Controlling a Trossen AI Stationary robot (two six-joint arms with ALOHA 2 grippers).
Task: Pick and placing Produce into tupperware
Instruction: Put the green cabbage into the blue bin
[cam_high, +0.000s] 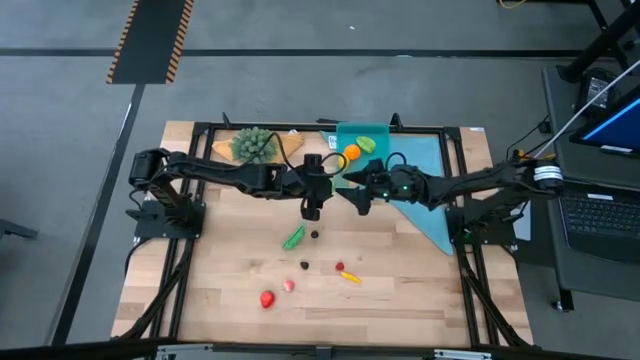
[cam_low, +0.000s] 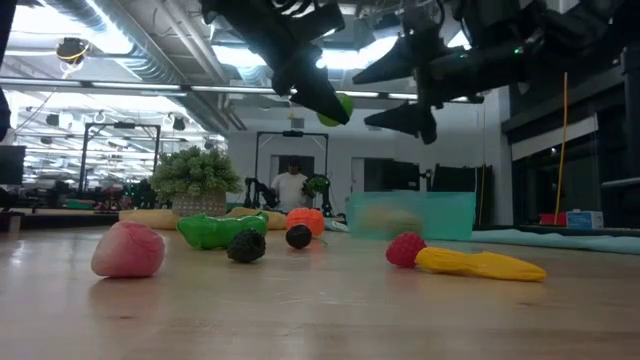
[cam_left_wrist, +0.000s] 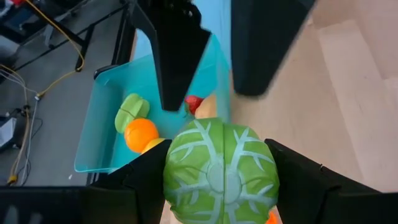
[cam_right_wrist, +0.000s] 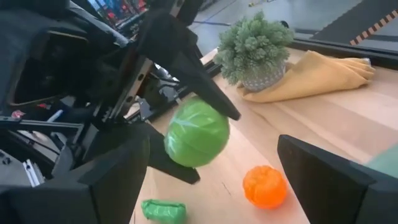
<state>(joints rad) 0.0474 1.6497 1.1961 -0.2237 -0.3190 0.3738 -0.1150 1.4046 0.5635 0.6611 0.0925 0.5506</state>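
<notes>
The round sides of the green cabbage (cam_right_wrist: 197, 132) are beyond both open fingers, so my right gripper needs to move forward toward the cabbage first, then close on the cabbage.
My left gripper (cam_left_wrist: 221, 186) is shut on a round green cabbage (cam_left_wrist: 221, 171), a piece of produce held high over the table's middle (cam_low: 335, 108). My right gripper (cam_right_wrist: 224, 180) stands open close by, facing the cabbage (cam_right_wrist: 197, 132), with nothing between its fingers. In the high view the two grippers (cam_high: 318, 197) (cam_high: 353, 196) nearly meet. The teal tupperware (cam_left_wrist: 102, 127) stands at the far edge and holds an orange piece (cam_left_wrist: 140, 134), a green piece (cam_left_wrist: 130, 111) and a red one. Other produce lies on the wood: a green pod (cam_high: 293, 237), dark balls (cam_high: 304, 265), a red piece (cam_high: 267, 298) and a yellow piece (cam_high: 350, 277). My left gripper pinches the cabbage between its two fingers, on opposite sides of the ball (cam_right_wrist: 186, 112), near their free ends. The fingers slant down from the table's left. The cabbage is lifted well clear of the table.
A bushy green plant (cam_high: 255, 145) by a tan cloth stands at the far left. A light-blue cloth (cam_high: 425, 190) lies under the right arm. An orange piece (cam_right_wrist: 265, 185) rests on the wood below the grippers. A person (cam_low: 291, 185) stands in the room behind.
</notes>
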